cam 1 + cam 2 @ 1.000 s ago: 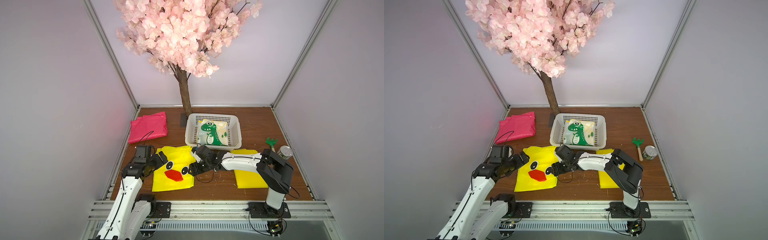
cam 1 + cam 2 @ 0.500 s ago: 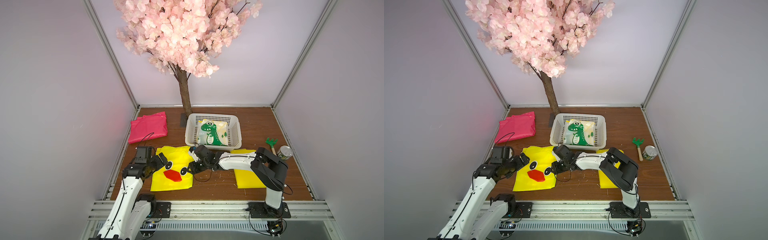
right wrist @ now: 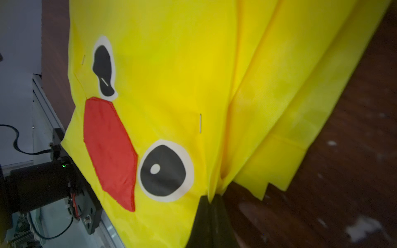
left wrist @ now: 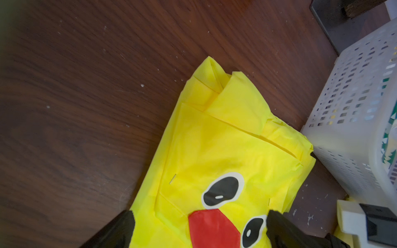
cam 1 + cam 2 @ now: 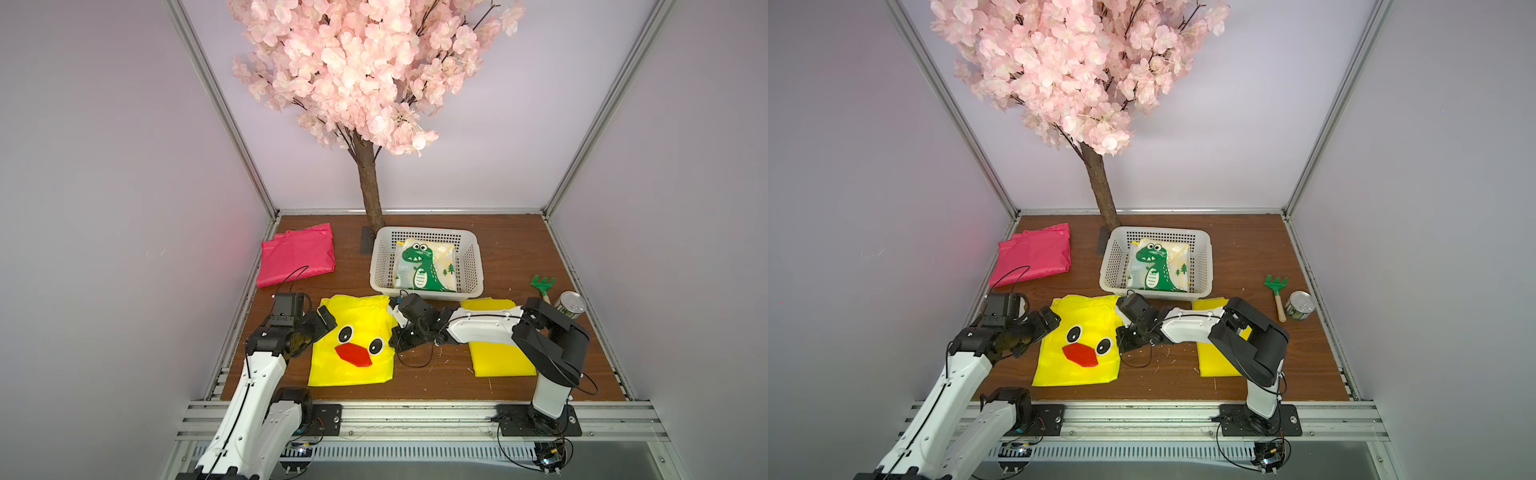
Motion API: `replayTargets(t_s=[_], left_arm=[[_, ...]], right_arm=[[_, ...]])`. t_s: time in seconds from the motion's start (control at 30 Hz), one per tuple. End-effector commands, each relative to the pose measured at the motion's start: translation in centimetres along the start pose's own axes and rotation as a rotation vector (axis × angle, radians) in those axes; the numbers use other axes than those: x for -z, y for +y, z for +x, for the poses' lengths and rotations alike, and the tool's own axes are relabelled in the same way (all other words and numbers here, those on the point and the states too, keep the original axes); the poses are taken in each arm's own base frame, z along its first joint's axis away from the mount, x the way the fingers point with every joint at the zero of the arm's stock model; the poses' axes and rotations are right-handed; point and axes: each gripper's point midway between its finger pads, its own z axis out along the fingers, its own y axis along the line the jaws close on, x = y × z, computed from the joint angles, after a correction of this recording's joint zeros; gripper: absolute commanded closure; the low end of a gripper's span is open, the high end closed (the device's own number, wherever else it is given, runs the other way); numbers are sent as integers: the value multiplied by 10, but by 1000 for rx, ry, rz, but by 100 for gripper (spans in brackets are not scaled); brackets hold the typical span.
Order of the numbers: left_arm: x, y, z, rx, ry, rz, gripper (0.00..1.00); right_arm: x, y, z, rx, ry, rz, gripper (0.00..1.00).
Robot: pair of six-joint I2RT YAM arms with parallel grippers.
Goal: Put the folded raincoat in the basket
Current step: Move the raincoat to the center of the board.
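I should next pinch the raincoat's side edge (image 5: 314,353) with my left gripper, opposite my right gripper and with the layers together. Then the raincoat can go in the basket (image 5: 424,230) still folded.
The folded yellow raincoat with a duck face (image 5: 353,340) (image 5: 1077,340) lies flat on the wooden floor, in front of the white perforated basket (image 5: 424,230) (image 5: 1158,230). My right gripper (image 5: 392,337) (image 3: 211,197) is shut on the bunched layers of the raincoat's right edge. My left gripper (image 5: 322,320) (image 4: 199,214) stands open at the raincoat's left edge, its fingers spread wide over the duck face without pinching it. In the left wrist view the basket (image 4: 354,107) stands just beyond the raincoat's far corner.
A dinosaur-print raincoat (image 5: 424,266) lies inside the basket. A pink folded raincoat (image 5: 297,259) lies at the back left, a plain yellow one (image 5: 498,357) under my right arm. The tree trunk (image 5: 370,187) rises behind the basket. A green rake (image 5: 542,284) and a can (image 5: 569,305) sit at the right.
My right gripper has stayed shut on the duck raincoat's right edge, pulling it slightly right and toward the front. The left gripper has stayed open and nearly still.
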Motion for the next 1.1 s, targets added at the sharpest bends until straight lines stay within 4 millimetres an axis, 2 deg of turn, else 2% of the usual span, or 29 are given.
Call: replayTargets(t_s=[0.0, 0.23, 0.37, 0.47, 0.53, 0.57, 0.67, 0.77, 0.87, 1.07], left_arm=[[0, 1, 3, 4, 22, 4, 0], [-6, -13, 12, -33, 69, 72, 0], [-17, -31, 27, -101, 125, 98, 0], [-28, -45, 42, -162, 177, 122, 0], [-35, -51, 52, -205, 206, 129, 0], [-38, -54, 59, -227, 223, 132, 0], [-46, -59, 76, -280, 269, 155, 0], [-52, -62, 91, -314, 316, 191, 0], [-55, -60, 102, -329, 355, 201, 0], [-60, -64, 111, -321, 372, 241, 2]], right_arm=[[20, -17, 7, -35, -18, 49, 100], [59, -61, 23, -118, -79, 123, 100], [79, -92, 26, -175, -109, 166, 100], [87, -105, 28, -199, -121, 176, 100], [88, -109, 30, -203, -113, 181, 100], [88, -109, 31, -200, -107, 184, 96], [87, -110, 33, -201, -96, 182, 74], [86, -108, 33, -196, -92, 171, 59], [85, -106, 32, -191, -92, 162, 53], [77, -101, 33, -177, -59, 128, 54]])
